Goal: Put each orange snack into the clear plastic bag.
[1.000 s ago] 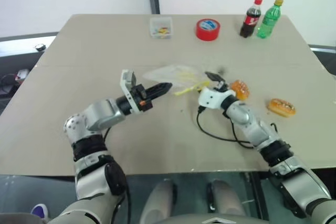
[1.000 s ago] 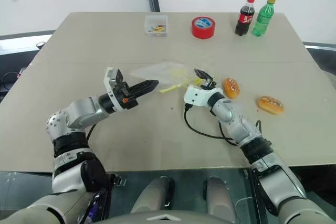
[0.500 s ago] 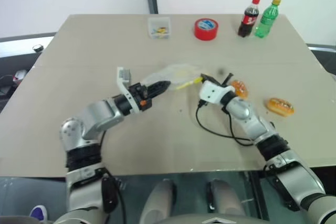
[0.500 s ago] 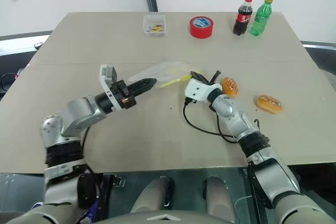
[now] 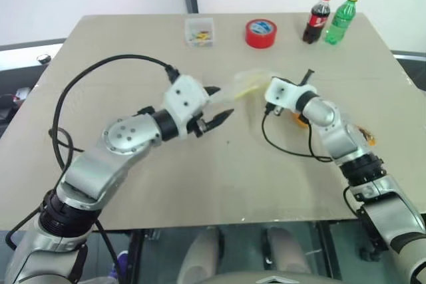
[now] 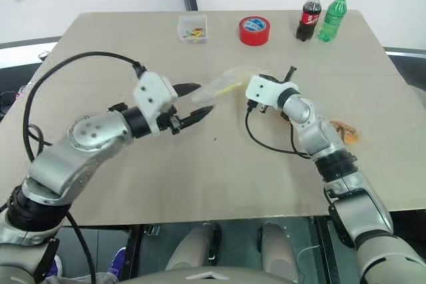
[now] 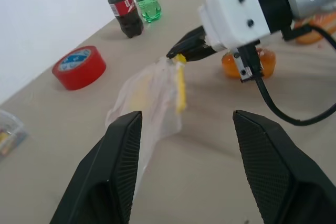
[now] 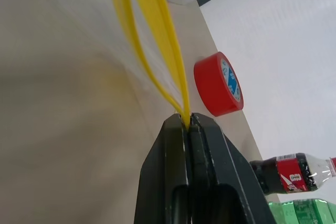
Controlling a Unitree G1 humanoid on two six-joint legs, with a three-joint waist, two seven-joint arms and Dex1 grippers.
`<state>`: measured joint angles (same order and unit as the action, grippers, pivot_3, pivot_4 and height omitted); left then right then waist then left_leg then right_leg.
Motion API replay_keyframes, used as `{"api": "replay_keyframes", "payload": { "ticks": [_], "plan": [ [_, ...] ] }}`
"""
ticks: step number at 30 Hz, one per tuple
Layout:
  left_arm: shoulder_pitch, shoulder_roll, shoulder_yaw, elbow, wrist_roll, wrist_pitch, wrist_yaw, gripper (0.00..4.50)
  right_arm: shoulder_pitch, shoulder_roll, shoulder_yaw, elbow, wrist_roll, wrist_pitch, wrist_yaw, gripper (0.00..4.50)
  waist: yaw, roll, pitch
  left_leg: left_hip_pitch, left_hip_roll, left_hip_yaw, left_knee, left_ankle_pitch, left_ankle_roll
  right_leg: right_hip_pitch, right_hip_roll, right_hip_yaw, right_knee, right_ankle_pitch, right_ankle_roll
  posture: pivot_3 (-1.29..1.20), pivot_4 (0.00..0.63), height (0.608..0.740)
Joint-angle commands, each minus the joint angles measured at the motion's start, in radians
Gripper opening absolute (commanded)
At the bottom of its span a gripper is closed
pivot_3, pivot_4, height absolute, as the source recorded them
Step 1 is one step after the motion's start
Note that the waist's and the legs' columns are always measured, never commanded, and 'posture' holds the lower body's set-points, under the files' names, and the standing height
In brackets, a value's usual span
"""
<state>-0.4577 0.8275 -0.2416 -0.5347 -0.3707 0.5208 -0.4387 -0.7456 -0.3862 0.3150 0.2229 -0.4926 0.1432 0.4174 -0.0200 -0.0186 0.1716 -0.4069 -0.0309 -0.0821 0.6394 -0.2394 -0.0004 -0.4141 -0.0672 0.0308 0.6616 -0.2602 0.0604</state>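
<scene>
The clear film sags, while the loose end of its yellow seal strip stands up on the bag. My left gripper needs to pinch the bag there next.
My right gripper is shut on the yellow seal strip of the clear plastic bag and holds that edge up off the table. The bag sags from there towards my left gripper, which stands open, its fingers spread with the bag's loose end just ahead of them. One orange snack lies on the table right behind my right wrist, partly hidden. The other orange snack lies farther right, half covered by my right forearm.
At the table's far edge stand a small clear box, a red tape roll, a cola bottle and a green bottle. A black cable loops on the table under my right arm.
My right gripper shut on the bag's yellow strip and lifted it. My left gripper, shut at the bag's edge before, has opened and its arm has risen.
</scene>
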Motion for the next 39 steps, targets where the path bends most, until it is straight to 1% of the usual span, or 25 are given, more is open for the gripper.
{"api": "replay_keyframes", "payload": {
  "ticks": [1, 4, 10, 14, 15, 16, 17, 20, 22, 23, 26, 27, 29, 30, 32, 33, 36, 38, 39],
  "plan": [
    [-0.032, -0.026, -0.037, -0.037, 0.114, 0.023, 0.019, 3.03, -0.027, 0.016, 0.002, -0.076, -0.018, 0.047, 0.009, 0.00, 0.000, 0.000, 0.000, -0.002, 0.000, 0.000, 0.001, 0.000, 0.000, -0.001, 0.000, 0.000, 0.000, 0.000, 0.000, 0.00, 0.150, 0.740],
    [-0.041, -0.062, -0.063, -0.037, 0.182, 0.042, 0.023, 3.03, -0.018, 0.028, 0.009, -0.106, -0.029, 0.071, 0.016, 0.00, 0.001, 0.000, 0.000, -0.007, 0.000, -0.002, 0.005, 0.000, 0.000, -0.004, 0.000, -0.003, 0.001, 0.000, 0.000, 0.00, 0.150, 0.740],
    [-0.054, -0.128, -0.104, -0.001, 0.311, 0.071, 0.019, 3.03, 0.002, 0.046, 0.028, -0.157, -0.035, 0.112, 0.026, 0.00, 0.001, 0.000, 0.000, -0.007, -0.001, -0.002, 0.008, 0.000, 0.000, -0.004, 0.000, -0.005, 0.004, 0.000, 0.000, 0.00, 0.150, 0.740],
    [-0.059, -0.167, -0.099, 0.026, 0.350, 0.078, 0.008, 3.03, 0.012, 0.052, 0.034, -0.180, -0.041, 0.130, 0.033, 0.00, 0.000, 0.000, 0.000, -0.007, 0.000, -0.003, 0.010, 0.000, 0.000, -0.003, 0.001, -0.004, 0.005, 0.000, 0.000, 0.00, 0.150, 0.740],
    [-0.061, -0.174, -0.099, 0.032, 0.358, 0.076, 0.004, 2.64, 0.014, 0.054, 0.036, -0.185, -0.043, 0.135, 0.034, 0.00, 0.000, 0.000, 0.000, -0.007, 0.000, -0.004, 0.010, 0.000, 0.000, -0.003, 0.001, -0.004, 0.005, 0.000, 0.000, 0.00, 0.150, 0.740],
    [-0.064, -0.178, -0.101, 0.037, 0.369, 0.064, -0.004, 2.54, 0.017, 0.055, 0.038, -0.189, -0.044, 0.138, 0.034, 0.00, 0.000, 0.000, 0.000, -0.007, 0.000, -0.004, 0.010, 0.000, 0.000, -0.003, 0.001, -0.005, 0.005, 0.000, 0.000, 0.00, 0.150, 0.740],
    [-0.067, -0.186, -0.101, 0.042, 0.375, 0.060, -0.008, 2.33, 0.019, 0.054, 0.039, -0.193, -0.046, 0.141, 0.034, 0.00, 0.000, 0.000, 0.000, -0.007, 0.000, -0.004, 0.010, 0.000, 0.000, -0.003, 0.001, -0.005, 0.006, 0.000, 0.000, 0.00, 0.150, 0.740],
    [-0.068, -0.192, -0.097, 0.052, 0.398, 0.032, -0.025, 1.26, 0.026, 0.051, 0.039, -0.205, -0.050, 0.147, 0.037, 0.00, 0.001, 0.000, 0.000, -0.007, 0.000, -0.004, 0.011, 0.000, 0.000, -0.003, 0.001, -0.005, 0.006, 0.000, 0.000, 0.00, 0.150, 0.740],
    [-0.064, -0.194, -0.080, 0.070, 0.404, 0.009, -0.039, 0.23, 0.033, 0.043, 0.036, -0.213, -0.053, 0.152, 0.040, 0.00, 0.000, 0.000, 0.000, -0.007, -0.001, -0.004, 0.012, 0.000, 0.000, -0.003, 0.001, -0.004, 0.007, 0.000, 0.000, 0.00, 0.150, 0.740],
    [-0.059, -0.189, -0.068, 0.087, 0.409, -0.020, -0.043, 0.05, 0.040, 0.034, 0.037, -0.222, -0.056, 0.157, 0.050, 0.00, 0.000, 0.000, 0.000, -0.007, 0.000, -0.004, 0.012, 0.000, 0.000, -0.004, 0.001, -0.004, 0.007, 0.000, 0.000, 0.00, 0.150, 0.740],
    [-0.057, -0.159, -0.030, 0.188, 0.416, -0.181, -0.077, 0.05, 0.084, -0.002, 0.025, -0.290, -0.014, 0.205, 0.149, 0.00, 0.002, 0.000, 0.000, -0.007, 0.000, -0.005, 0.012, 0.000, 0.000, -0.004, 0.001, -0.004, 0.008, 0.000, 0.000, 0.00, 0.150, 0.740],
    [-0.056, -0.153, -0.007, 0.243, 0.384, -0.261, -0.120, 0.05, 0.105, -0.020, 0.010, -0.324, -0.008, 0.211, 0.164, 0.00, 0.002, 0.000, 0.000, -0.007, 0.000, -0.005, 0.012, 0.000, 0.000, -0.003, 0.001, -0.005, 0.008, 0.000, 0.000, 0.00, 0.150, 0.740],
    [-0.059, -0.141, 0.021, 0.342, 0.368, -0.388, -0.161, 0.00, 0.147, -0.038, -0.021, -0.388, 0.009, 0.241, 0.181, 0.62, 0.003, 0.000, 0.000, -0.007, 0.000, -0.005, 0.013, 0.000, 0.000, -0.004, 0.001, -0.005, 0.008, 0.000, 0.000, 0.00, 0.150, 0.740],
    [-0.065, -0.145, 0.040, 0.393, 0.356, -0.438, -0.173, 0.00, 0.176, -0.023, -0.056, -0.432, 0.041, 0.284, 0.183, 0.92, 0.003, 0.000, 0.000, -0.007, 0.000, -0.005, 0.013, 0.000, 0.000, -0.004, 0.001, -0.005, 0.008, 0.000, 0.000, 0.00, 0.150, 0.740],
    [-0.082, -0.162, 0.065, 0.473, 0.356, -0.538, -0.177, 0.00, 0.224, 0.010, -0.113, -0.501, 0.097, 0.358, 0.180, 1.94, 0.004, 0.000, 0.000, -0.007, 0.000, -0.005, 0.013, 0.000, 0.000, -0.004, 0.000, -0.005, 0.009, 0.000, 0.000, 0.00, 0.150, 0.740],
    [-0.085, -0.172, 0.077, 0.500, 0.341, -0.578, -0.193, 0.00, 0.250, 0.024, -0.137, -0.543, 0.132, 0.407, 0.197, 2.30, 0.004, 0.000, 0.000, -0.007, -0.001, -0.005, 0.014, 0.000, 0.000, -0.004, 0.000, -0.005, 0.009, 0.000, 0.000, 0.00, 0.150, 0.740],
    [-0.089, -0.195, 0.103, 0.562, 0.320, -0.675, -0.223, 0.00, 0.304, 0.068, -0.206, -0.649, 0.230, 0.534, 0.225, 2.30, 0.005, 0.000, 0.000, -0.007, -0.001, -0.005, 0.014, 0.000, 0.000, -0.003, 0.000, -0.005, 0.010, 0.000, 0.000, 0.00, 0.150, 0.740],
    [-0.088, -0.201, 0.112, 0.598, 0.318, -0.742, -0.244, 0.00, 0.301, 0.133, -0.258, -0.693, 0.309, 0.627, 0.213, 2.30, 0.001, 0.000, 0.000, -0.007, -0.001, -0.005, 0.015, 0.000, 0.000, -0.003, 0.000, -0.005, 0.011, 0.000, 0.000, 0.00, 0.150, 0.740],
    [-0.086, -0.201, 0.113, 0.610, 0.308, -0.770, -0.268, 0.00, 0.289, 0.169, -0.281, -0.705, 0.344, 0.671, 0.199, 1.69, -0.001, 0.000, 0.000, -0.006, -0.001, -0.005, 0.015, 0.000, 0.000, -0.003, 0.000, -0.004, 0.012, 0.000, 0.000, 0.00, 0.150, 0.740]
  ]
}}
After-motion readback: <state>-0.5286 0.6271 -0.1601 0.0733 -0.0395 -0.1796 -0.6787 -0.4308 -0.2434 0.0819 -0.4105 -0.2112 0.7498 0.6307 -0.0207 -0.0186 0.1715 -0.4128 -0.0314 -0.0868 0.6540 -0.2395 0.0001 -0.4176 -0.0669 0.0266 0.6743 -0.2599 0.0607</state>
